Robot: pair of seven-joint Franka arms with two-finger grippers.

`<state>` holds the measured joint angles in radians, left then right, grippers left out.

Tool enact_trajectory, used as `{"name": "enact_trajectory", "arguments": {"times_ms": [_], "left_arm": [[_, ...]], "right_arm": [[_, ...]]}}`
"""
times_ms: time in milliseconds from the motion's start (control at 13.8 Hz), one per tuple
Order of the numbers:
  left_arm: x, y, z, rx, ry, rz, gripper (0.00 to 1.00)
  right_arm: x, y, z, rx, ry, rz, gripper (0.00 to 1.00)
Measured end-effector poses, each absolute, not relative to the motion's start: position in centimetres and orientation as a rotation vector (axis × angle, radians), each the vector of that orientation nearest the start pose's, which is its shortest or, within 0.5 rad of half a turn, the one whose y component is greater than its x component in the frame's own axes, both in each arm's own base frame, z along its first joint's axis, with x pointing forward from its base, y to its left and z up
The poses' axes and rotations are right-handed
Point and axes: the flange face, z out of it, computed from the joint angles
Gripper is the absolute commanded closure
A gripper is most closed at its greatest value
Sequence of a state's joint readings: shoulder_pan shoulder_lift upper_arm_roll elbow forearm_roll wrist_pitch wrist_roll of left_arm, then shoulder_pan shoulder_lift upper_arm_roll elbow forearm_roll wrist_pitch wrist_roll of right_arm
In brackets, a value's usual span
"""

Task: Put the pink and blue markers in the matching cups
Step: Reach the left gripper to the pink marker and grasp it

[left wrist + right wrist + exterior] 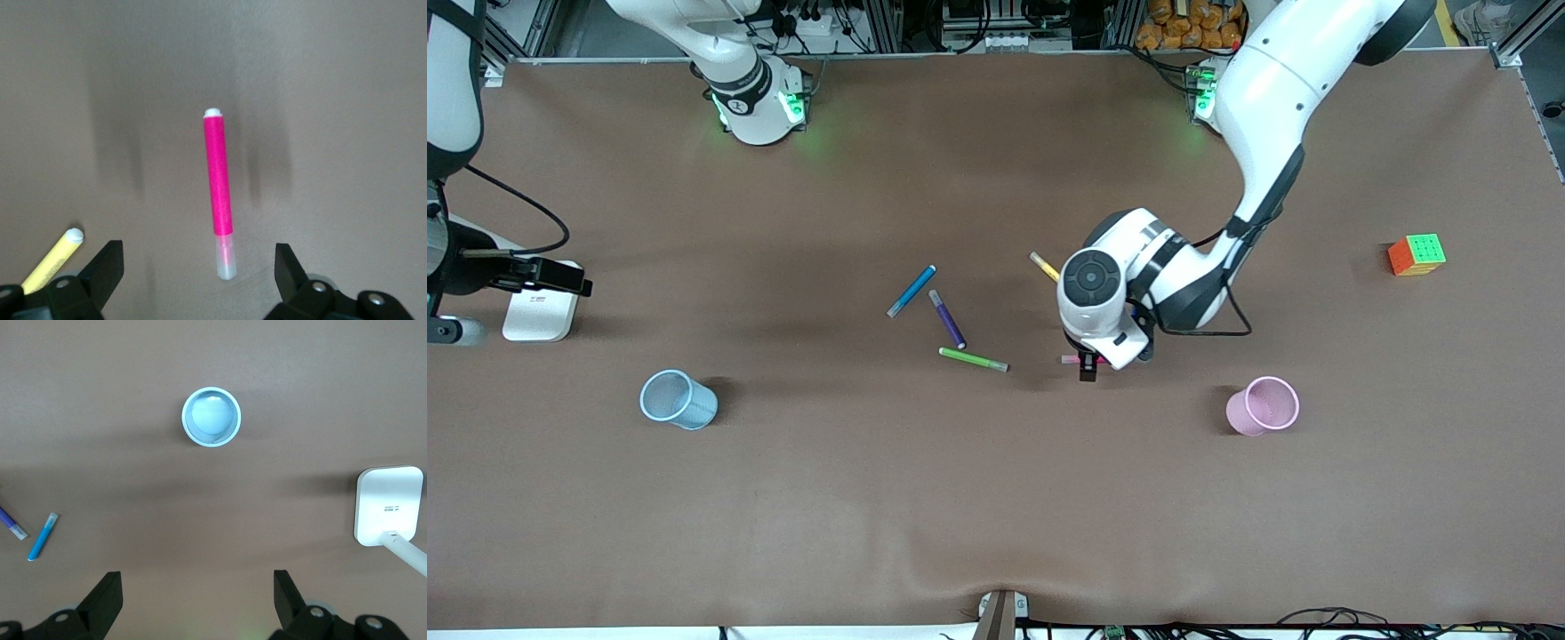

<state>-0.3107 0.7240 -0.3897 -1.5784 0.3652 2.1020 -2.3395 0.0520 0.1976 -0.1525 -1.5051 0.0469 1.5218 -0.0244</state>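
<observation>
The pink marker's pale cap is below my open fingers in the left wrist view, so my left gripper needs to move down before it closes on the cap.
The pink marker lies on the brown table, with its pale cap between the fingers of my left gripper. That gripper is open and low over the marker, without touching it; in the front view it hides most of the marker. The blue marker lies toward the table's middle and also shows in the right wrist view. The pink cup stands upright toward the left arm's end. The blue cup stands upright toward the right arm's end. My right gripper is open and empty, high over the table near the blue cup.
A dark purple pen and a green pen lie beside the blue marker. A yellow pen lies close to my left arm's wrist. A colour cube sits at the left arm's end. A white flat device sits at the right arm's end.
</observation>
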Motion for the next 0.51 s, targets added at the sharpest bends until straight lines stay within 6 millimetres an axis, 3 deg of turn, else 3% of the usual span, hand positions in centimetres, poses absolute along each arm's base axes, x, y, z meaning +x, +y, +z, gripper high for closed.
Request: {"name": "enact_trajectory", "arguments": {"times_ms": [291,509], "left_arm": [[55.3,-40.6,20.9,-2.192,-2.087,-0.059,0.09],[55.0,-41.1,20.1,-2.192,-2.093,-0.064,0.22]], "right_arm": [[60.1,-5.4,53.1,-3.094,0.143,0.294,0.00],[60.1,-4.5,53.1,-3.088,0.262,0.308,0.00]]}}
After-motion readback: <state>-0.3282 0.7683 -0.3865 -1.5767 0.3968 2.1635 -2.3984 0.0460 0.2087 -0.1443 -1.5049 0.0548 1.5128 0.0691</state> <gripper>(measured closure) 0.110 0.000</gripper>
